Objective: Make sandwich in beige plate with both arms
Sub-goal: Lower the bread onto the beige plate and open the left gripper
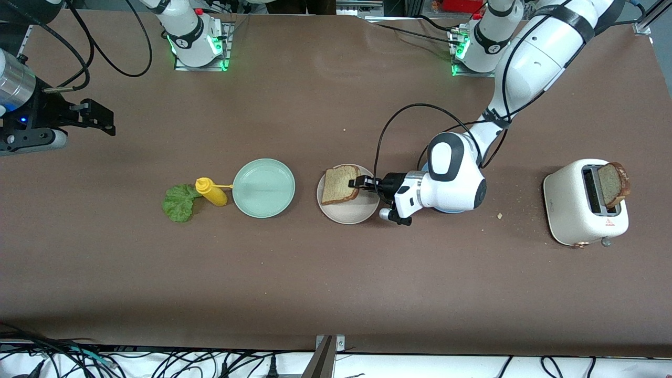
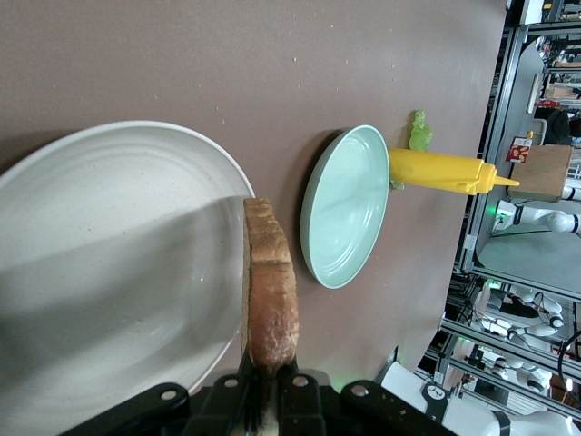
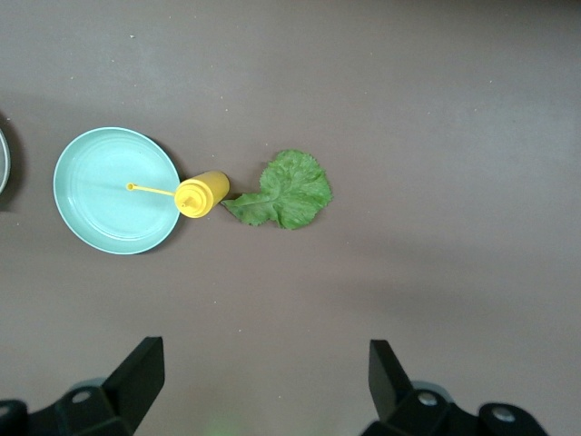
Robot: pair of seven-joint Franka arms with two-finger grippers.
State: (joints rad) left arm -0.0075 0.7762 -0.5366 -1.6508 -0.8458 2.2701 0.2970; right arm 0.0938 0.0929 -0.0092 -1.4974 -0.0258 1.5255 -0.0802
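My left gripper should open now, because the lower edge of the bread slice is close over the beige plate, inside the plate's rim.
My left gripper [image 1: 362,183] is shut on one crust edge of a light-brown bread slice [image 1: 340,184]. It holds the slice tilted over the beige plate [image 1: 349,212], above the rim farther from the front camera. In the left wrist view the slice [image 2: 270,286] stands edge-on between the gripper [image 2: 270,386] fingers, over the plate [image 2: 91,272]. A second slice [image 1: 614,184] sticks up from the toaster [image 1: 583,210]. The lettuce leaf [image 1: 178,203] lies flat toward the right arm's end. My right gripper [image 3: 263,381] is open and empty, high over that end [image 1: 102,119], and waits.
A yellow mustard bottle [image 1: 211,192] stands upright between the lettuce and a mint-green plate [image 1: 263,188], its nozzle over that plate's rim. A blue rim [image 1: 451,211] shows under the left arm's wrist. Crumbs lie near the toaster.
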